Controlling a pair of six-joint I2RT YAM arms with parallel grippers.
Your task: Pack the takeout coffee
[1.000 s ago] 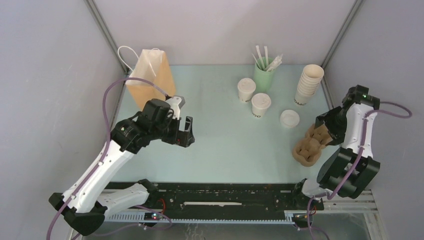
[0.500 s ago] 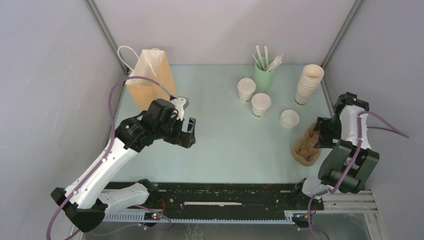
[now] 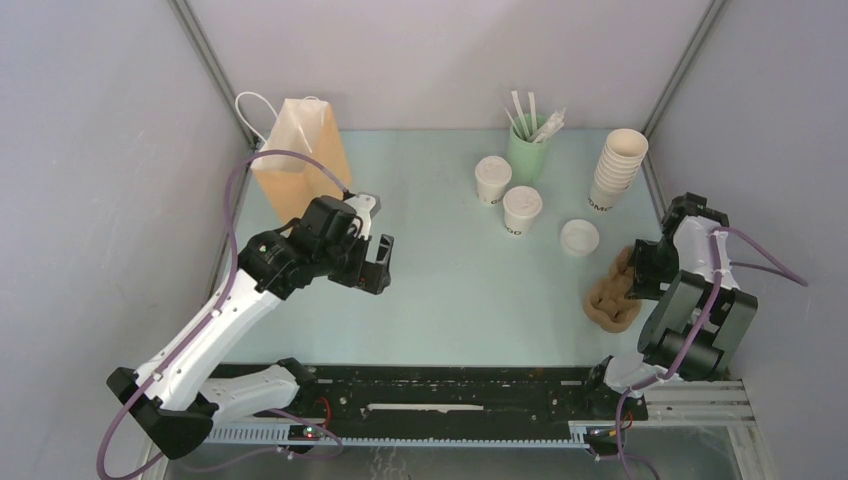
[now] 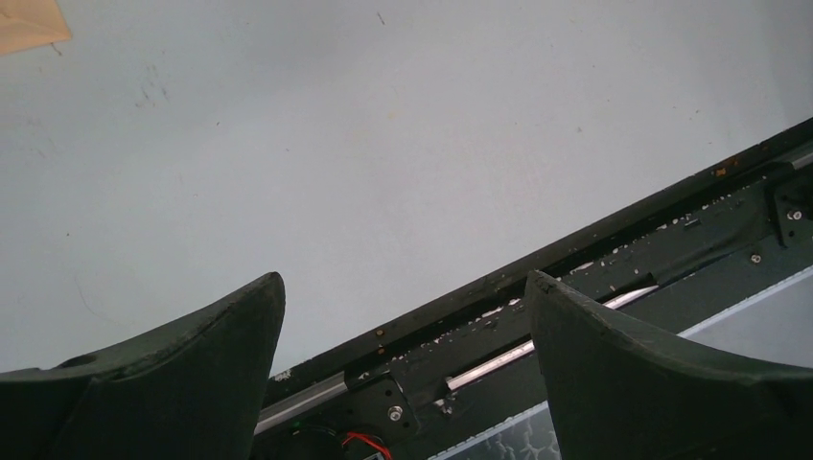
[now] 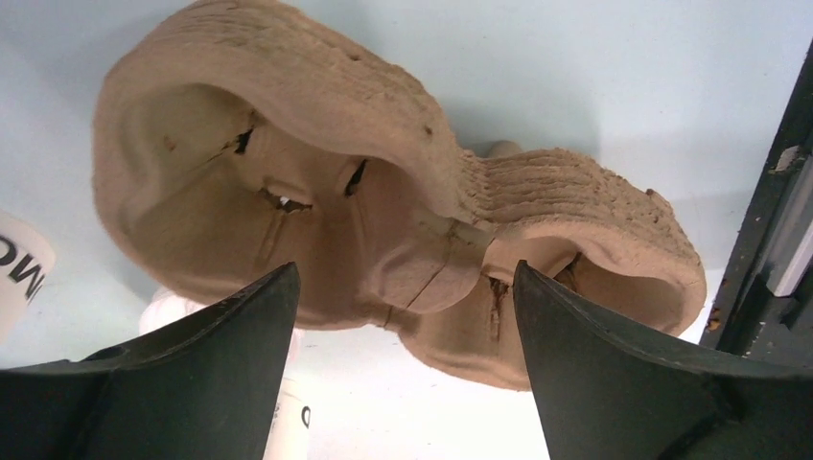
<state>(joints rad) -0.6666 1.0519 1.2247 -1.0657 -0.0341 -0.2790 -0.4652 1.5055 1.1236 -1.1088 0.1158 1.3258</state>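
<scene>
Both fingers reach down on either side of the raised middle hump (image 5: 427,270), so it is time to close. My right gripper closes on the brown cup carrier now.
Two small cream cups with white lids (image 3: 492,178) (image 3: 522,207) stand at the back right of the table, in front of the green cup. The brown paper bag (image 3: 300,160) stands upright at the back left; its corner shows in the left wrist view (image 4: 29,24). My left gripper (image 3: 378,265) (image 4: 403,287) is open and empty, above bare table right of the bag. My right gripper (image 3: 640,270) (image 5: 403,287) is open and empty. It sits just right of a brown pulp cup carrier (image 3: 612,295) (image 5: 383,220), which lies beyond the fingertips.
A loose white lid (image 3: 579,237) lies between the cups and the carrier. A green cup of white sticks (image 3: 527,150) and a stack of lidless cream cups (image 3: 617,168) stand at the back right. The black rail (image 4: 594,287) runs along the near edge.
My right arm has moved down, with the gripper still beside the carrier, which shifted slightly left. My left gripper has edged a little to the right.
</scene>
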